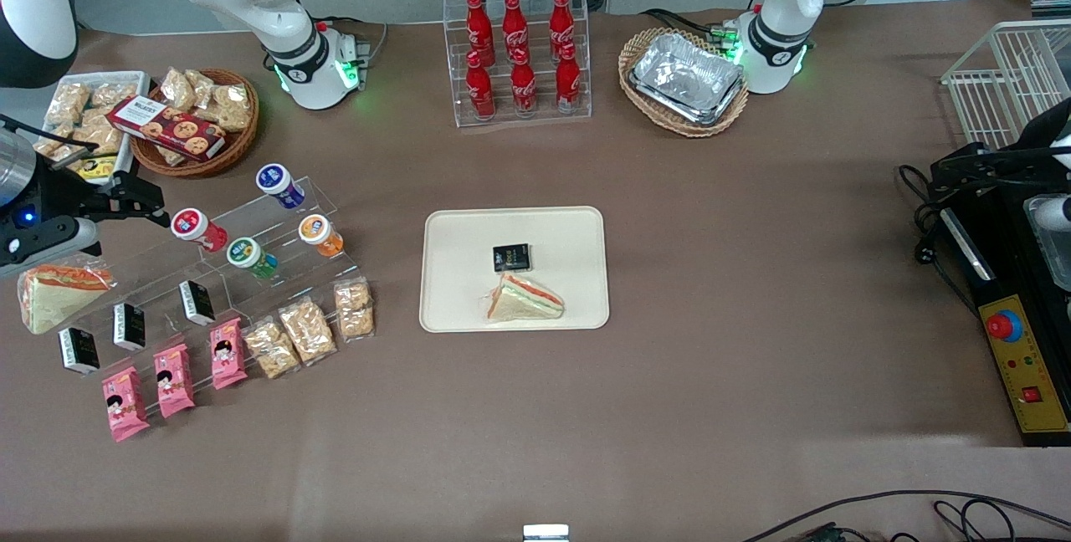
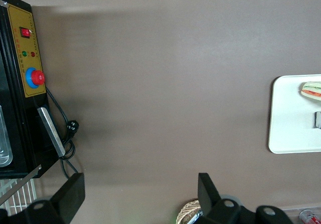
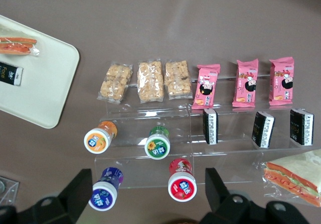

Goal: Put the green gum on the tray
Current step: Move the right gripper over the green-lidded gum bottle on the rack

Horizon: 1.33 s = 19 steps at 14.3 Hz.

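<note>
The gripper should place the green gum bottle on the tray [image 1: 456, 299], so it needs to grab the bottle by its white-lidded end [image 1: 242, 252] next.
The green gum [image 1: 251, 256] lies on the middle step of a clear acrylic stand, white lid toward the front camera; the right wrist view shows this green gum [image 3: 158, 143] between an orange bottle and black packets. My gripper [image 1: 149, 204] hovers open above the stand's upper step, at the working arm's end of the table. Its open gripper [image 3: 148, 196] has nothing between its fingers [image 3: 79, 188]. The cream tray [image 1: 456, 299] lies mid-table and holds a sandwich and a black packet; the tray [image 3: 42, 91] is apart from the stand.
On the stand lie a red bottle [image 1: 197, 228], a blue bottle [image 1: 279, 185], an orange bottle [image 1: 320, 234], black packets, pink packs and snack bags. A wrapped sandwich [image 1: 58, 291] lies beside it. Cola bottles [image 1: 519, 53], two wicker baskets and a control box [image 1: 1017, 341] stand around.
</note>
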Available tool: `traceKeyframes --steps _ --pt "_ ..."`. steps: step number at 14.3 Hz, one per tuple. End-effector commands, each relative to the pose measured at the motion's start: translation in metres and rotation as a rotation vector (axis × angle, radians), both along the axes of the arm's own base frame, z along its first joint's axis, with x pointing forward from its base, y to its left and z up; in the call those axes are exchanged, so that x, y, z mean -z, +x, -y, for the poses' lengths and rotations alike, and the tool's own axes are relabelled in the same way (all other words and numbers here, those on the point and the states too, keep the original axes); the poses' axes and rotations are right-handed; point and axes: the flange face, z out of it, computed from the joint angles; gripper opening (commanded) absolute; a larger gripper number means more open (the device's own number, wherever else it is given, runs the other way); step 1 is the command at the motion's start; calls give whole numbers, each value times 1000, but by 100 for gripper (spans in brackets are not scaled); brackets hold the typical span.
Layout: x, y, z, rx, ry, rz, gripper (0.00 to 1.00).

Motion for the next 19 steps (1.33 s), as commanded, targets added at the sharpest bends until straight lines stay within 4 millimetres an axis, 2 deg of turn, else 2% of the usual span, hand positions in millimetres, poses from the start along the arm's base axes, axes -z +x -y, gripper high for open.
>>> traceKeyframes --steps 1,3,5,11,14,19 --pt "14 -8 5 -20 21 14 100" --pt "32 -20 11 -12 26 35 100" --pt "58 -31 12 -7 29 59 100" --pt "156 -55 14 -21 -17 96 100" --pt "198 -72 13 -21 -17 123 100" --pt "245 -94 11 -20 -19 156 100"
